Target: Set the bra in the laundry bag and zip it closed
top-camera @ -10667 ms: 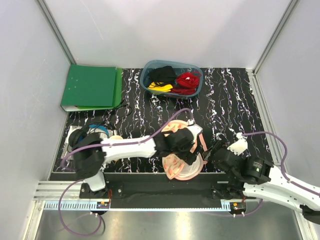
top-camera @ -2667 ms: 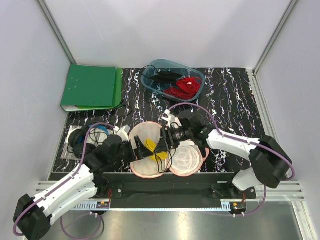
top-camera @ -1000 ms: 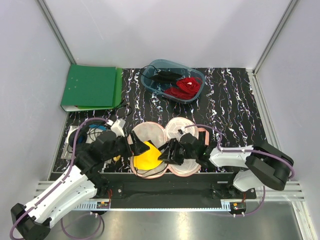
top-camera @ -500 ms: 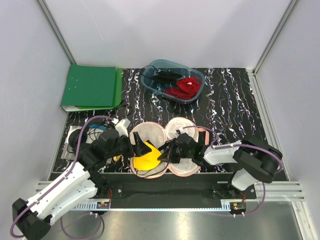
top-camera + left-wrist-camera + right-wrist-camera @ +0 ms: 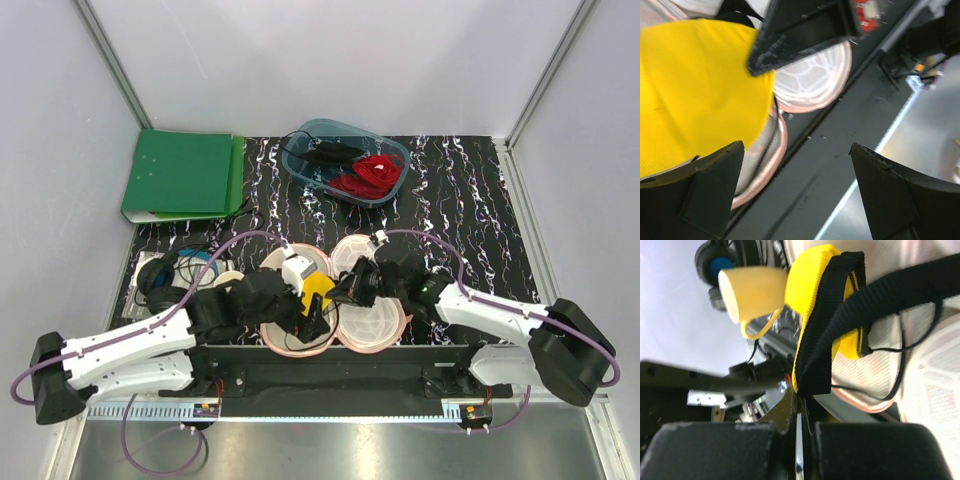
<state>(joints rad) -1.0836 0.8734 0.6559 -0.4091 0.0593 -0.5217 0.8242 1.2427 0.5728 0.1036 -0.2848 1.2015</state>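
Observation:
My left gripper isn't ready to close on the yellow cloth yet. The cloth is beside one finger in the left wrist view, so the gripper should first move about 4 cm outward and about 2 cm to the right.
The laundry bag (image 5: 375,322) lies open near the table's front edge, its two round halves side by side. The yellow bra (image 5: 319,289) is bunched over the left half. My right gripper (image 5: 343,292) is shut on the bra's black band (image 5: 826,357), and the yellow cup (image 5: 816,270) hangs from that band above the pale lining (image 5: 880,365). My left gripper (image 5: 314,322) stands open over the bag's front rim, just beside the yellow cup (image 5: 695,90), with nothing between its fingers (image 5: 705,185). The bag's pink rim (image 5: 771,157) passes under them.
A blue-grey tub (image 5: 392,180) with a red garment (image 5: 368,172) and a black garment (image 5: 330,153) stands at the back. A green binder (image 5: 180,175) lies back left. A beige mug (image 5: 750,290), headphones and cables (image 5: 170,272) sit left of the bag.
My right gripper has shut on the bra's black band, bunching the bra. The left arm has risen, over the bag's left half.

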